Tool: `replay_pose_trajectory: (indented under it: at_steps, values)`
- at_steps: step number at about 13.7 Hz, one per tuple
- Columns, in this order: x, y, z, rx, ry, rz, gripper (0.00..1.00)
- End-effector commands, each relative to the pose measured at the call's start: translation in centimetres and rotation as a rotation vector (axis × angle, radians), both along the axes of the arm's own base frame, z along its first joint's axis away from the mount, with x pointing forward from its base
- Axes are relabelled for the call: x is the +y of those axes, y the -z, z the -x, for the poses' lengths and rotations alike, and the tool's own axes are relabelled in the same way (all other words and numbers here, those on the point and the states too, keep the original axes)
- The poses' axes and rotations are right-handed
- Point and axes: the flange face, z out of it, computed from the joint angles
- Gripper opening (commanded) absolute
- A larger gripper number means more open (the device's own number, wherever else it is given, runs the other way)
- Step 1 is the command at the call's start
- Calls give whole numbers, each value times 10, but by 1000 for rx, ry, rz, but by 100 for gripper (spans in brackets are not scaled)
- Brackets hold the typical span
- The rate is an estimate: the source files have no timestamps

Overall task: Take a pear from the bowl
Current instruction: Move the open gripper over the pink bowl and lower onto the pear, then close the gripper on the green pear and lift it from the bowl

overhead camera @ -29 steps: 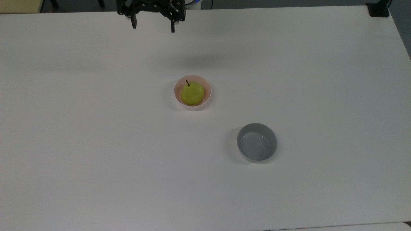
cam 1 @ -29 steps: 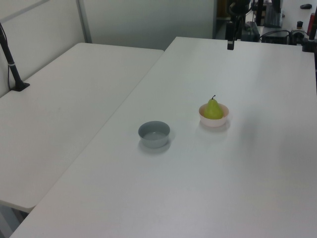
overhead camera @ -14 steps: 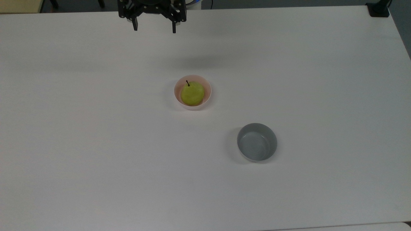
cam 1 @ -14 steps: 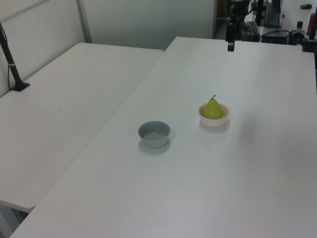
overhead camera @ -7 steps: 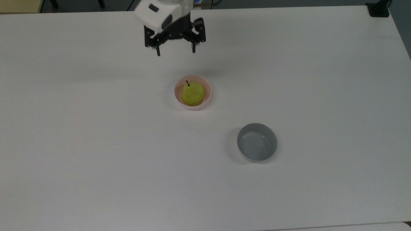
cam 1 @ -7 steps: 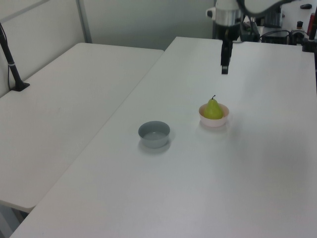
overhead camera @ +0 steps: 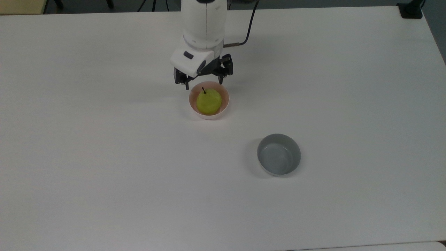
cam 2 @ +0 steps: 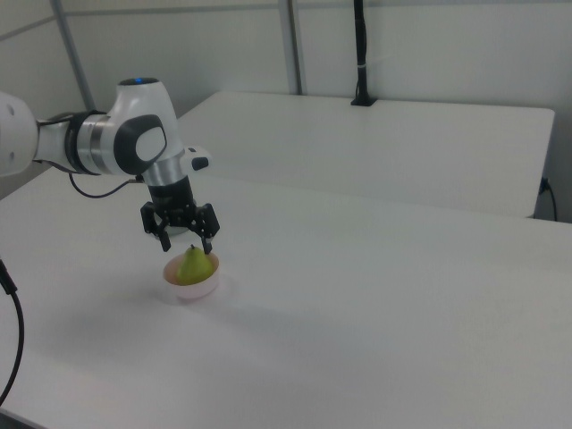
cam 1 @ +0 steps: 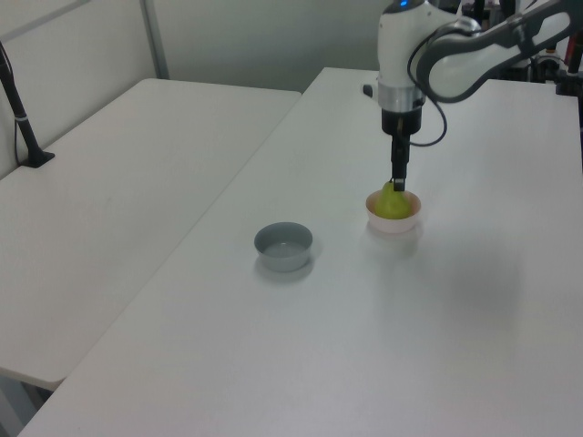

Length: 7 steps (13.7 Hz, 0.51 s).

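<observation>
My gripper should next lift the pear out of the pink bowl (cam 1: pixel 406 220), so it needs to grab the yellow-green pear around its wide body.
A yellow-green pear (overhead camera: pixel 208 101) (cam 1: pixel 392 202) (cam 2: pixel 193 265) with a short dark stem stands upright in a small pale pink bowl (overhead camera: pixel 225 103) (cam 1: pixel 406 220) (cam 2: pixel 191 290) near the middle of the white table. My gripper (overhead camera: pixel 203 84) (cam 1: pixel 398 184) (cam 2: pixel 186 245) hangs open just above the top of the pear, one finger to each side of the stem. In the top view it sits over the bowl's far rim. Nothing is between the fingers.
A grey bowl (overhead camera: pixel 278 154) (cam 1: pixel 283 246) stands empty on the table, to the lower right of the pink bowl in the top view. A second white table (cam 1: pixel 109 200) adjoins in the left view. A black pole (cam 2: pixel 360 54) rises at the back in the right view.
The arm has swung out from the table's far edge and come down over the pink bowl. The gripper stays open. The pear and both bowls have not moved.
</observation>
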Motion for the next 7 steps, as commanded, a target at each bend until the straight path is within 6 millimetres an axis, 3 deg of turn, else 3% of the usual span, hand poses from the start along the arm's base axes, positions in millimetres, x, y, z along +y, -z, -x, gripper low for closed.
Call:
replay_pose_trajectory:
  at_steps: [1,7]
  values:
    - [8,29,-5,-10,-40,5,100]
    - [11,50,-10,-9,-45,4,97]
